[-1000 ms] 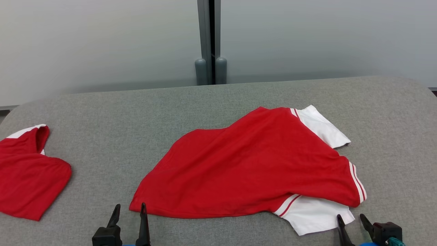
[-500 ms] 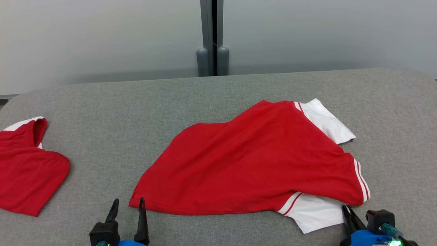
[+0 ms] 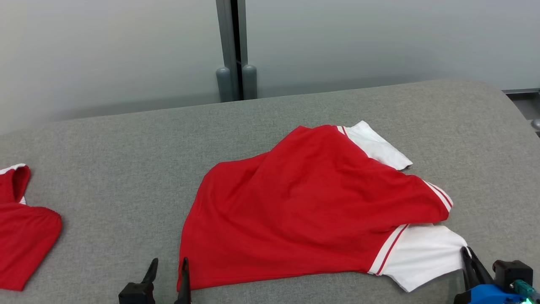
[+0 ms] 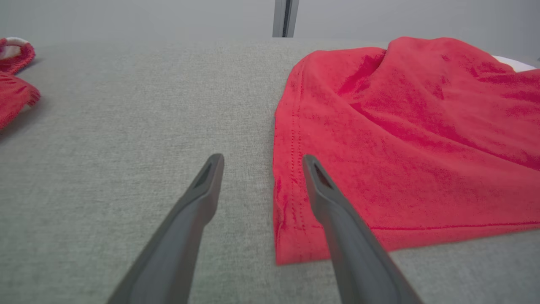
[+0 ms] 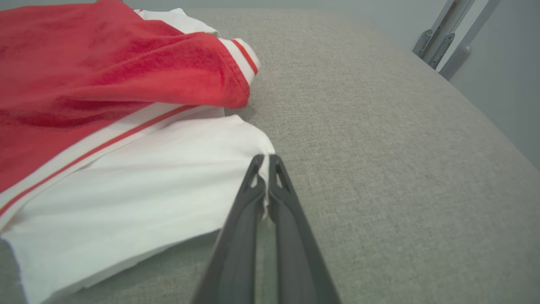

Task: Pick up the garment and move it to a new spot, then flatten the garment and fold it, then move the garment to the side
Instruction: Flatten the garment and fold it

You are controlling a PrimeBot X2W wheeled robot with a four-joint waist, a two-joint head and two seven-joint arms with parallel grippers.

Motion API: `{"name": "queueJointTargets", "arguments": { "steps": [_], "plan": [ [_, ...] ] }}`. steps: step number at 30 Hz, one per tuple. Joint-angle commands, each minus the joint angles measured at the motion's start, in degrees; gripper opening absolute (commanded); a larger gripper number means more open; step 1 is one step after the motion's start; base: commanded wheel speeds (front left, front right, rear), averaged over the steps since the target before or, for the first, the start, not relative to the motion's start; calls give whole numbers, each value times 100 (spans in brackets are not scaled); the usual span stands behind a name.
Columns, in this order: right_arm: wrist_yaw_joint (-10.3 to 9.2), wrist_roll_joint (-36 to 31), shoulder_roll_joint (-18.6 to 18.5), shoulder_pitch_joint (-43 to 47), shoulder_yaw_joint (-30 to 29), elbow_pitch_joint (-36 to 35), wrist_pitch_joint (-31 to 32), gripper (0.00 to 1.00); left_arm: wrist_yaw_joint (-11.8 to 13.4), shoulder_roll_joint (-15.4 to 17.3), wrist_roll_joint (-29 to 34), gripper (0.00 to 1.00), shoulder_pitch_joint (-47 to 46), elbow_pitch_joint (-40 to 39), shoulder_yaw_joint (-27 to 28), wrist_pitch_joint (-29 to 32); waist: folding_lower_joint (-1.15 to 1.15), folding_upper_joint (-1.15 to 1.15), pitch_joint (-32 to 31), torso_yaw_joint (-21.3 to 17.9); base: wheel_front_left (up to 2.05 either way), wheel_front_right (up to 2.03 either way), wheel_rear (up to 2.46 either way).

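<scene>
The shirt lies wide and loose over the table. My left gripper needs to grab the shirt by the red hem (image 4: 291, 177) at its corner (image 4: 291, 223) next.
The garment (image 3: 308, 202) is a red shirt with white sleeves, lying rumpled on the grey table (image 3: 126, 169). My right gripper (image 3: 468, 257) sits at its near right corner, shut on the edge of the white sleeve (image 5: 168, 177); in the right wrist view white cloth is pinched between the tips of the right gripper (image 5: 265, 162). My left gripper (image 3: 168, 266) stands open at the shirt's near left corner. In the left wrist view the left gripper (image 4: 261, 162) straddles the red hem (image 4: 291, 177), one finger over the cloth, one over bare table.
A second red garment (image 3: 21, 236) lies at the table's left edge, also seen as red cloth (image 4: 12, 84) in the left wrist view. A grey post (image 3: 232, 46) stands behind the table against the pale wall. The table's right edge (image 5: 485, 122) curves away near the right gripper.
The right gripper has shut on the white sleeve's edge. The head view has swung to the right. The shirt's near right part has been pulled out to the right.
</scene>
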Motion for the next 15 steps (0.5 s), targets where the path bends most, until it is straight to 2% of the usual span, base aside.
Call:
{"name": "queueJointTargets", "arguments": {
  "steps": [1, 7, 15],
  "plan": [
    [-10, 50, -36, 24, -27, -66, -2, 0, -47, -1, -24, 100, -40, 83, -21, -17, 0, -1, -25, -69, 0, 0, 0],
    [-10, 75, 20, -30, -67, -164, -2, 0, -229, 5, -182, 100, -40, 407, -247, -17, 0, -1, -29, -177, 0, 0, 0],
    [-10, 59, 60, -59, -58, -230, -2, 0, -305, 1, -575, 100, -42, 779, -551, -13, 0, -1, -26, -150, 0, 0, 0]
  ]
}}
